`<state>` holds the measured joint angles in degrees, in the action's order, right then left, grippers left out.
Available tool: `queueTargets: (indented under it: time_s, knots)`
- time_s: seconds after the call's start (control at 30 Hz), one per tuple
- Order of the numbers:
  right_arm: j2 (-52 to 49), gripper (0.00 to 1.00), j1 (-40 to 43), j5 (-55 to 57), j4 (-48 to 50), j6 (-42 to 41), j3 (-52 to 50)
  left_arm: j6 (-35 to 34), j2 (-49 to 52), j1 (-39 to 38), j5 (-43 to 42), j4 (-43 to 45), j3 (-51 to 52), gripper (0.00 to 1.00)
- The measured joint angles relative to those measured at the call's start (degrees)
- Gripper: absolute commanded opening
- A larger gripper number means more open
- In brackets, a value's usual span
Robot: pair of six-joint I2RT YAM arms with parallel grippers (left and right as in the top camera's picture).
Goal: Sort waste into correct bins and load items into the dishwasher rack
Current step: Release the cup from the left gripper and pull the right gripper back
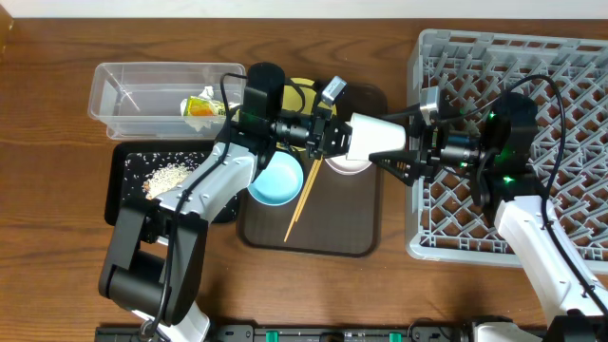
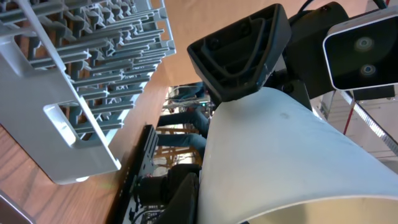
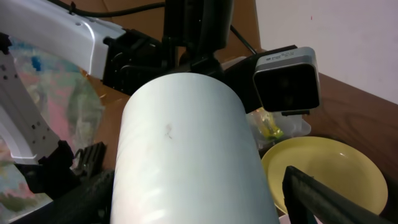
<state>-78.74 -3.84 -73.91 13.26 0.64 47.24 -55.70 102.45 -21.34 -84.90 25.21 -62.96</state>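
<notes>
My right fingers reach past the white cup's loose end along opposite sides and need to close now.
A small white cup (image 1: 370, 135) hangs on its side above the brown tray, between both grippers. My left gripper (image 1: 337, 133) is shut on its left end; the cup fills the left wrist view (image 2: 280, 162). My right gripper (image 1: 407, 152) is open around its right end, and in the right wrist view (image 3: 199, 205) one finger stands off the cup (image 3: 186, 155). The white bowl (image 1: 347, 164), light blue bowl (image 1: 275, 180) and chopsticks (image 1: 302, 201) lie on the tray. The yellow plate (image 3: 329, 168) is partly hidden. The wrapper (image 1: 200, 107) lies in the clear container (image 1: 123, 90). Rice scraps (image 1: 166, 177) lie in the black tray (image 1: 122, 190).
The grey dishwasher rack (image 1: 560, 76) fills the right side, under my right arm. The dark brown serving tray (image 1: 342, 223) sits in the middle. The clear container and black tray stand at the left, close to my left arm.
</notes>
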Motion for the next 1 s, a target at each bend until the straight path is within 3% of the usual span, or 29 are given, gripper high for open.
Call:
queueTargets:
  time_s: [0.2,0.33,0.43,0.57,1.0]
  knots:
    - [0.0,0.73,0.0,-0.3,-0.2,0.0,0.0,0.0,0.0,0.0,0.3,0.2,0.0,0.06]
    - [0.0,0.63,0.0,-0.8,-0.2,0.0,0.0,0.0,0.0,0.0,0.5,0.2,0.0,0.08]
    - [0.0,0.57,0.0,-0.5,-0.2,-0.1,0.0,0.3,0.0,0.0,0.1,0.3,0.0,0.24]
    - [0.0,0.47,0.0,0.8,-0.7,-0.2,0.0,2.1,0.0,-0.2,-0.6,0.3,0.0,0.28]
    - [0.0,0.40,3.6,5.0,-4.5,-2.3,0.0,6.3,0.0,6.5,0.2,0.3,0.0,0.30]
